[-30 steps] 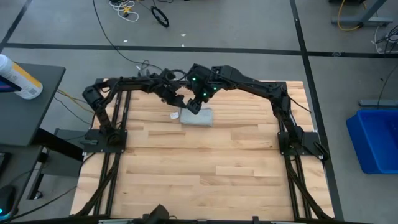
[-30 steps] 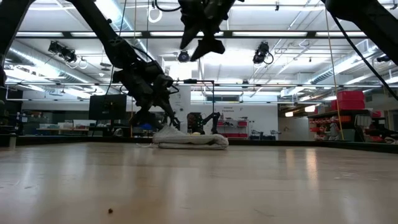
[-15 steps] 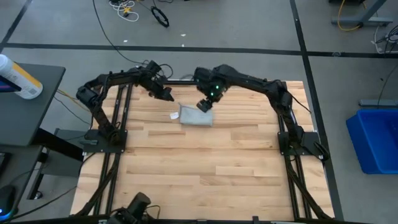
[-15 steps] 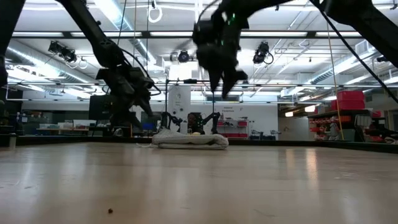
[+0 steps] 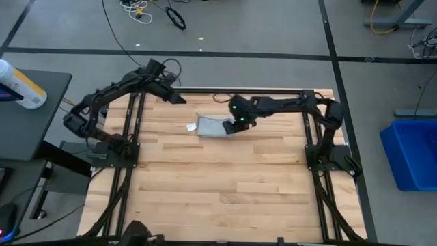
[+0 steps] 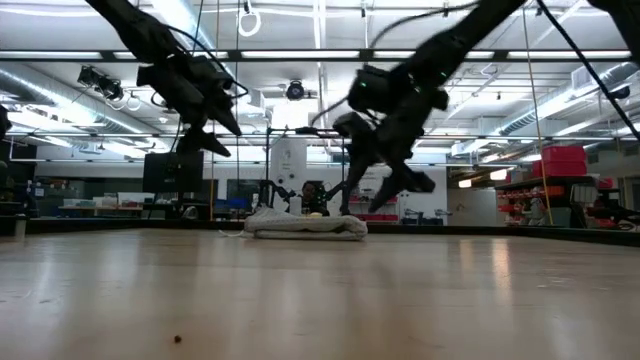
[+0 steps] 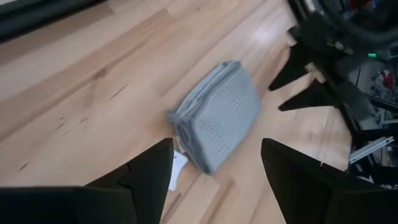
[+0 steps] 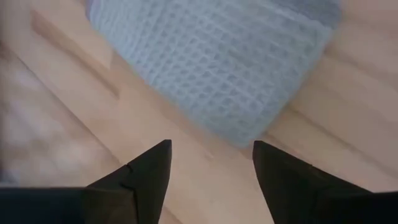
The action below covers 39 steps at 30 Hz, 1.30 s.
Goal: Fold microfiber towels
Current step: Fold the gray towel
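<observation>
The microfiber towel is already folded and needs to move further left on the table, so I will next grab it with my left gripper by its corner (image 5: 201,134) beside the white tag (image 5: 191,127).
The microfiber towel (image 5: 213,127) lies folded into a small thick grey-blue pad on the wooden table, toward its far edge, with its white tag (image 7: 177,171) sticking out on its left side. My right gripper (image 5: 235,124) hangs open just over the towel's right end (image 8: 217,62), its fingers clear of the cloth in the low view (image 6: 392,195). My left gripper (image 5: 175,98) is open and raised, off toward the table's far left, looking down at the towel (image 7: 217,124) from a distance.
Black frame rails (image 5: 311,147) run along the table's left and right sides. A side table with a white bottle (image 5: 19,85) stands off the left, and a blue bin (image 5: 413,154) off the right. Bare wood (image 5: 225,191) stretches from the towel to the near edge.
My left gripper has lifted and drawn back from the towel toward the table's far left corner. My right gripper has dropped from high above down to the towel's right end, rolling as it came. The towel has stayed put.
</observation>
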Available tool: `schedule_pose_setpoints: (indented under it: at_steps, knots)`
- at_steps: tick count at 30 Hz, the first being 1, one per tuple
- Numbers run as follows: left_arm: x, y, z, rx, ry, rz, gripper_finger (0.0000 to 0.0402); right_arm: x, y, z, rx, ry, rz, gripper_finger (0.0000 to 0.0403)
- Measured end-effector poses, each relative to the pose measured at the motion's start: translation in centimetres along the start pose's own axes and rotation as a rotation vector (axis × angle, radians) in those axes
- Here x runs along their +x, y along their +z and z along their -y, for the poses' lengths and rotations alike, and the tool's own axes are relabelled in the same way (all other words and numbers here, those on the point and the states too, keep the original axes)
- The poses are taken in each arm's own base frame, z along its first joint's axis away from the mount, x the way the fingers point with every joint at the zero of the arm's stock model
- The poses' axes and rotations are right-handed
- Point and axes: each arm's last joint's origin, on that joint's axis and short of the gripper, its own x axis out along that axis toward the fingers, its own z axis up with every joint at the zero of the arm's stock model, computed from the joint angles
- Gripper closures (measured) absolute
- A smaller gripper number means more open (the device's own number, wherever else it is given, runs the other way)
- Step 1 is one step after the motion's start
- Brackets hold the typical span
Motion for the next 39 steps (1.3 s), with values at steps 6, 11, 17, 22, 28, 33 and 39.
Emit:
schedule_pose_setpoints:
  at_steps: [6,11,17,22,28,33,39]
  knots:
    - [-1.0,-0.5,1.5,-0.002,-0.035,0.002,0.0148,2.1,-1.3,4.6,0.230,0.123,0.076,0.0158]
    - [-0.6,-0.9,2.4,0.011,-0.038,-0.028,0.0148,3.0,-1.8,5.6,0.286,0.217,0.182,0.0166]
    - [0.1,-1.2,3.3,0.005,-0.037,-0.052,0.0148,3.4,-1.2,6.4,0.332,0.224,0.275,0.0160]
    - [1.2,-1.5,4.9,0.017,-0.054,-0.076,0.0148,4.0,-0.4,6.3,0.311,0.249,0.277,0.0156]
    - [4.4,-2.4,7.5,0.060,-0.099,-0.087,0.0148,4.5,0.3,5.8,0.296,0.269,0.308,0.0163]
    - [8.4,-3.5,7.7,0.037,-0.076,-0.141,0.0172,4.5,0.2,5.9,0.292,0.267,0.305,0.0171]
    - [11.3,-3.8,6.6,0.021,-0.041,-0.180,0.0328,4.6,0.1,5.8,0.278,0.273,0.293,0.0181]
